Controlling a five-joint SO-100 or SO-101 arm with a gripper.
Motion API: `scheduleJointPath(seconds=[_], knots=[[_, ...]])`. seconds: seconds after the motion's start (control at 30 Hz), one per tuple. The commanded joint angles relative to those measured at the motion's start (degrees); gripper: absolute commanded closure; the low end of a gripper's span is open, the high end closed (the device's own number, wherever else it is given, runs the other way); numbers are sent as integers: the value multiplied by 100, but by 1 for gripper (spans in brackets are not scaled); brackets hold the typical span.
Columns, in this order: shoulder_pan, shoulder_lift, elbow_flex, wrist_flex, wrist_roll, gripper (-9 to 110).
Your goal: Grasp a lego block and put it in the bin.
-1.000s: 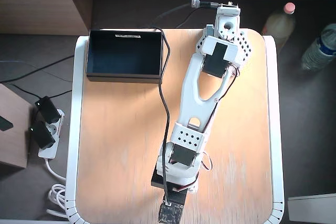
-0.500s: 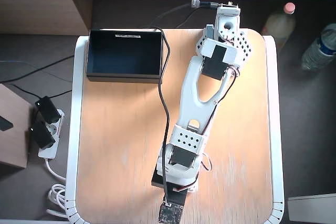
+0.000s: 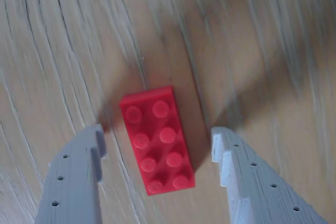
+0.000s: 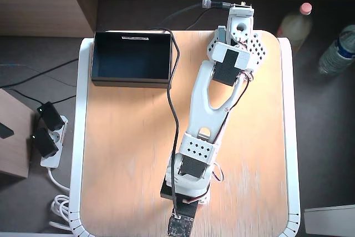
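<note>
The red lego block (image 3: 157, 141) will next be picked up by its long sides with my gripper, so that I can put the block in the bin.
The red lego block (image 3: 157, 141) lies flat on the wooden table, studs up, in the wrist view. My gripper (image 3: 157, 134) is open, with its two white fingers on either side of the block and a gap on each side. Motion blur hides whether they touch the table. In the overhead view the arm (image 4: 208, 109) reaches from the table's far edge to the near edge. The wrist (image 4: 186, 187) hides the fingers and the block there. The black bin (image 4: 131, 83) stands at the table's far left corner, with a white label on its far rim.
A black cable (image 4: 173, 104) runs from the far edge across the table to the wrist. Two bottles (image 4: 302, 20) stand beyond the table's right side. A power strip (image 4: 47, 137) lies on the floor to the left. The table's near edge (image 4: 183, 235) is close to the wrist.
</note>
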Motion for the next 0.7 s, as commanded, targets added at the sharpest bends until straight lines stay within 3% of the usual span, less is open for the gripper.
scheduleJointPath(seconds=[0.0, 0.23, 0.67], knots=[[-141, 88, -633, -35, 79, 89], [-123, 88, -633, -35, 53, 101], [114, 536, -624, 70, -53, 101]])
